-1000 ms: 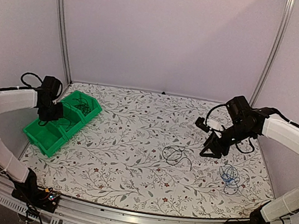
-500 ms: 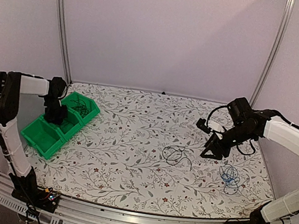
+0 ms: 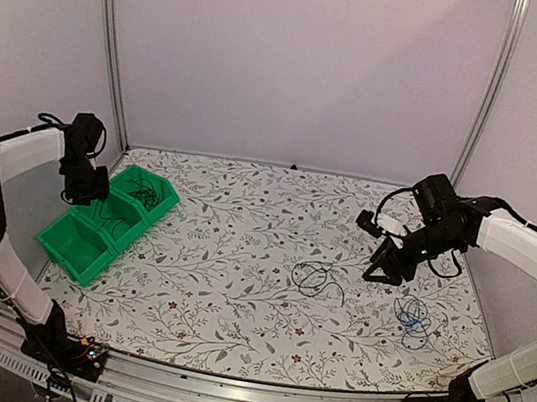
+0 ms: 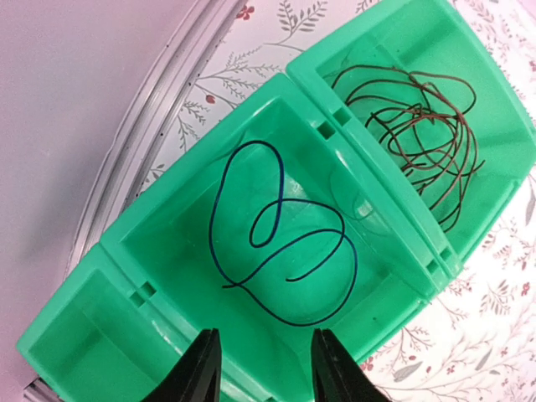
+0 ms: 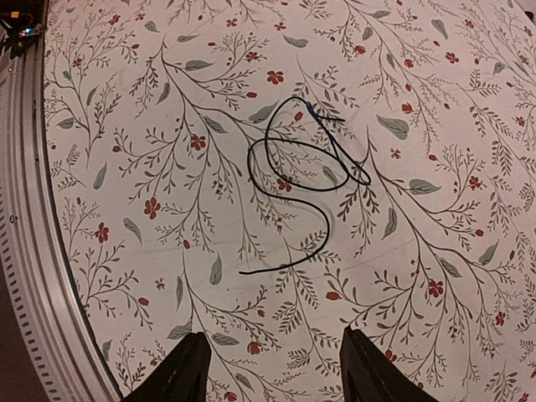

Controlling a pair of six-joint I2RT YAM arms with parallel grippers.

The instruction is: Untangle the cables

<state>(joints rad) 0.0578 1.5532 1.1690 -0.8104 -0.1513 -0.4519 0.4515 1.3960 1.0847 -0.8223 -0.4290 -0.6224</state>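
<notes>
The black cable's loops need to stay free to open out and untangle, so my right gripper needs to grab the cable by its loose tail end (image 3: pixel 341 301) (image 5: pixel 246 273) next.
A black cable (image 3: pixel 316 280) lies in loose loops mid-table, also in the right wrist view as the black cable (image 5: pixel 301 180). A bright blue cable (image 3: pixel 414 317) sits bunched to its right. My right gripper (image 3: pixel 381 269) hovers open above and beside the black cable, and the right gripper (image 5: pixel 272 370) holds nothing. A dark blue cable (image 4: pixel 280 234) lies in the middle compartment of the green bin (image 4: pixel 151 218). A brown tangle (image 4: pixel 419 134) fills the far compartment. My left gripper (image 4: pixel 266 370) hangs open over the middle compartment; from above, the left gripper (image 3: pixel 85 196) is at the bin's left side.
The green bin (image 3: pixel 66 254) has three compartments and sits at the table's left edge, beside the metal frame rail (image 4: pixel 146 126). The table has a floral cloth (image 3: pixel 234 297). The front rail (image 5: pixel 25 251) runs along the left edge of the right gripper's view.
The left arm lifted, and its jaws now stand apart. The right arm drifted slightly right. The cables on the table have not moved.
</notes>
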